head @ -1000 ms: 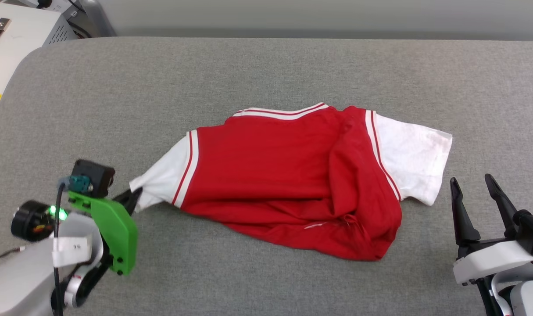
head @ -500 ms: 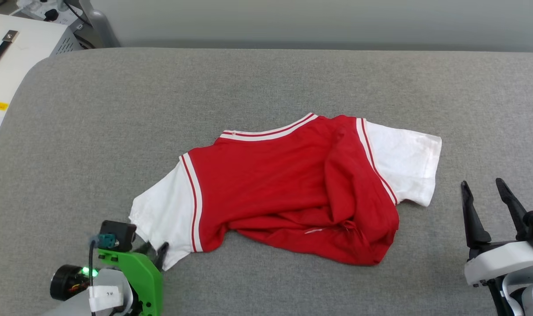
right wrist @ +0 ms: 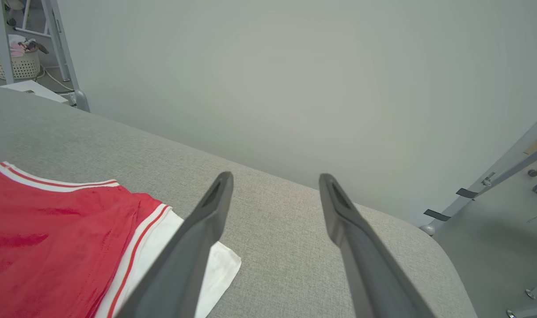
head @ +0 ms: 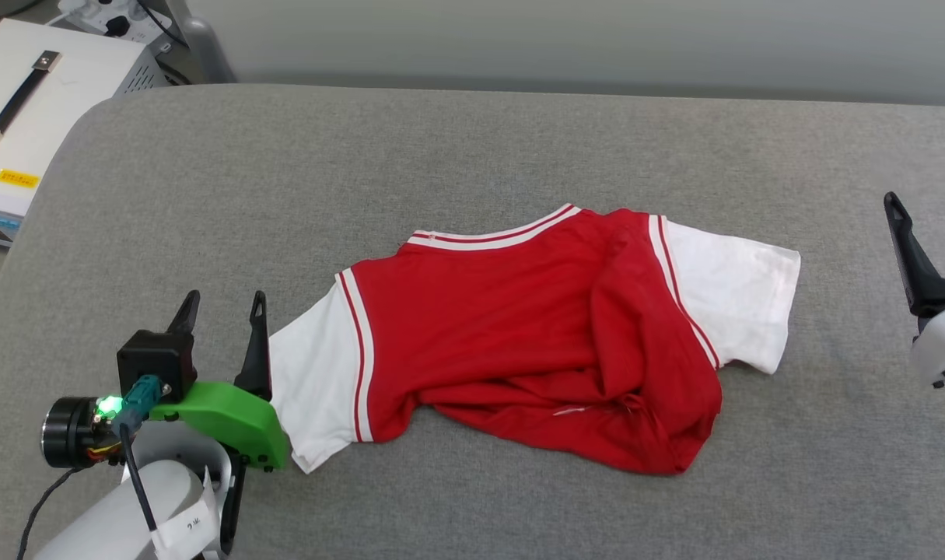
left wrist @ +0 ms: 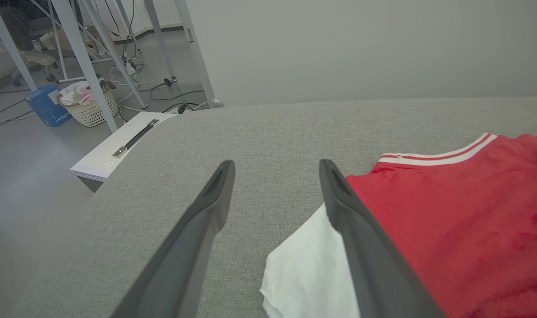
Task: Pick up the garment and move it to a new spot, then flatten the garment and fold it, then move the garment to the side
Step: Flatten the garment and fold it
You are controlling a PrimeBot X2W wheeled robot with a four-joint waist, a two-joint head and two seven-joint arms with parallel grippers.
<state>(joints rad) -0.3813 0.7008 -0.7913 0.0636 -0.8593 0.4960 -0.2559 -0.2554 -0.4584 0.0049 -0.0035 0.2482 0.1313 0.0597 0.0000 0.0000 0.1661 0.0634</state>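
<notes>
My right gripper grabs the end corner of the white sleeve on the right next, since that sleeve lies spread out within its reach while the red body (head: 483,303) is bunched up in folds.
The garment (head: 503,327) is a red T-shirt with white sleeves, lying rumpled in the middle of the grey padded table (head: 441,140). Its lower hem is bunched and a red flap is folded over on the right. My left gripper (head: 225,305) stands open just left of the white left sleeve (head: 313,389), with nothing between its fingers. In the left wrist view, the left gripper (left wrist: 277,165) has its right finger over the sleeve (left wrist: 308,265) beside the red body (left wrist: 449,212). My right gripper (head: 931,202) is open at the right edge, apart from the right sleeve (head: 740,295). In the right wrist view, the right gripper (right wrist: 275,176) is empty, with the garment (right wrist: 51,229) at lower left.
A white case with a black handle (head: 36,109) sits beyond the table's rounded far left corner. On the floor past it are a laundry basket (left wrist: 89,104), a blue box (left wrist: 47,106), cables and metal frame legs. A pale wall runs behind the table.
My left gripper has opened and let go of the left sleeve, which now lies spread on the table. The right gripper has risen toward the right edge. The camera also shifted.
</notes>
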